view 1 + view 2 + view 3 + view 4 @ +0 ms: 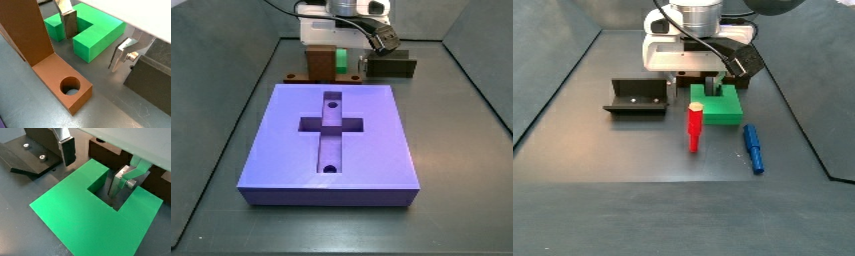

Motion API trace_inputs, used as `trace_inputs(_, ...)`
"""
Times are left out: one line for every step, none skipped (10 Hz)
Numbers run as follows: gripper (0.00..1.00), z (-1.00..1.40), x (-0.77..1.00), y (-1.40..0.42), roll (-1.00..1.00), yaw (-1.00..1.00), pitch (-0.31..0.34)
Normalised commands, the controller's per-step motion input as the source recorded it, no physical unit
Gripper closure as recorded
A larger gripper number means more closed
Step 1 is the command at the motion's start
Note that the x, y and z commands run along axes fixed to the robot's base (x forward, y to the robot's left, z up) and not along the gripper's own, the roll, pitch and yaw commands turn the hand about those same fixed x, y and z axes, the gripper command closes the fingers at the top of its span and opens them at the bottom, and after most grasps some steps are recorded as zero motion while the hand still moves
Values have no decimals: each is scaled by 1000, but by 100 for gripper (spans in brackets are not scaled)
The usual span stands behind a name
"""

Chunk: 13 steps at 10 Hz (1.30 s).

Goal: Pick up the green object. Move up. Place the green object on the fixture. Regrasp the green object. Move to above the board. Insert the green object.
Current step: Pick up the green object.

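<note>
My gripper will grab the green object by one arm of its U [95,38] next. Then it can lift the green object and place it on the fixture.
The green object [100,32] lies flat on the floor, a bright U-shaped block, seen also from above [80,213] and in both side views [341,62] [718,103]. My gripper [93,47] is low over it and open. One finger [69,22] stands inside the notch; the other finger [123,55] stands outside, a small gap from the block, so one arm of the U lies between them [91,180]. The fixture [636,97] stands beside the piece [392,67] [153,75] [27,158]. The purple board [331,140] lies in front with its cross slot.
A brown upright block [30,30] on a flat base with a round hole [69,86] stands close against the green piece [321,55]. A red rod [695,125] stands and a blue pen-like piece [752,147] lies just before the green object.
</note>
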Motion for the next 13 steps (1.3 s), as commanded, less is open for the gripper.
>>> trace_inputs(0,3,0,-46,0,-49,0)
trace_inputs(0,0,0,-49,0,-37,0)
trace_inputs(0,0,0,0,0,0,0)
trace_inputs(100,0,0,0,0,0,0)
trace_inputs(100,0,0,0,0,0,0)
trace_inputs(100,0,0,0,0,0,0)
trace_inputs(100,0,0,0,0,0,0)
trace_inputs(100,0,0,0,0,0,0)
trace_inputs(100,0,0,0,0,0,0)
trace_inputs(100,0,0,0,0,0,0)
trace_inputs(100,0,0,0,0,0,0)
trace_inputs(100,0,0,0,0,0,0)
trace_inputs(100,0,0,0,0,0,0)
